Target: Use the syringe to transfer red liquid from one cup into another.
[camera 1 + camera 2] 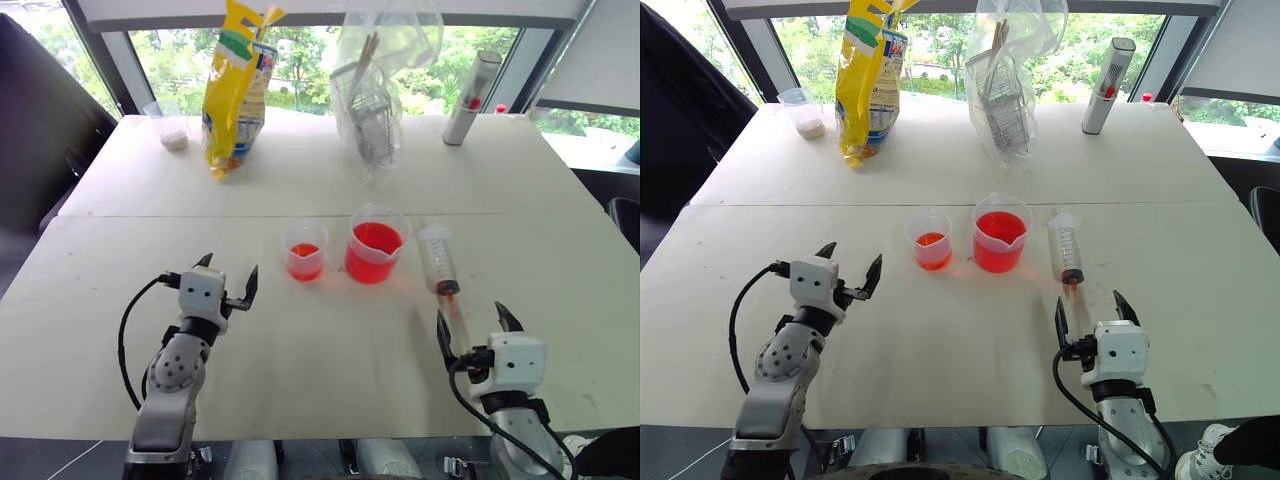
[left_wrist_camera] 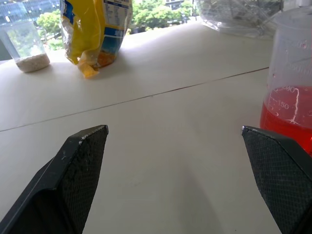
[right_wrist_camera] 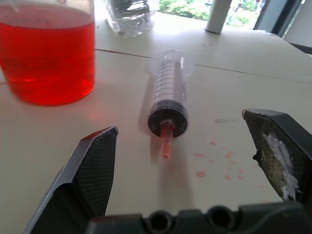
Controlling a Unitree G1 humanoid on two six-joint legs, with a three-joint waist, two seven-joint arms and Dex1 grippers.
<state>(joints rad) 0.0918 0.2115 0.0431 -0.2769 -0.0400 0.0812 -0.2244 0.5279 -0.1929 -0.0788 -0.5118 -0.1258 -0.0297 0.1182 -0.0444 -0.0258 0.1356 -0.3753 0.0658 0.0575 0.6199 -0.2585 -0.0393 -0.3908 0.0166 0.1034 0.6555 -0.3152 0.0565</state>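
Note:
I should reach the syringe with my right gripper and grab its clear body (image 1: 437, 257), because the syringe's tip is stained red and has drops beside it.
The syringe (image 1: 437, 257) lies flat on the white table (image 1: 320, 370), its red-stained tip (image 3: 165, 145) toward me and small red drops (image 3: 214, 161) beside it. To its left stands the larger spouted beaker (image 1: 376, 245), over half full of red liquid (image 3: 46, 63). Left of that is the smaller cup (image 1: 304, 252) with a little red liquid at its base. My right gripper (image 1: 470, 312) is open just short of the syringe tip, nothing between its fingers. My left gripper (image 1: 230, 265) is open and empty, left of the smaller cup (image 2: 292, 87).
Along the far edge stand a yellow snack bag (image 1: 235, 90), a clear plastic bag of utensils (image 1: 375, 90), a tall silver cylinder (image 1: 470, 98) and a small clear cup of white grains (image 1: 172, 128). A seam crosses the table behind the cups.

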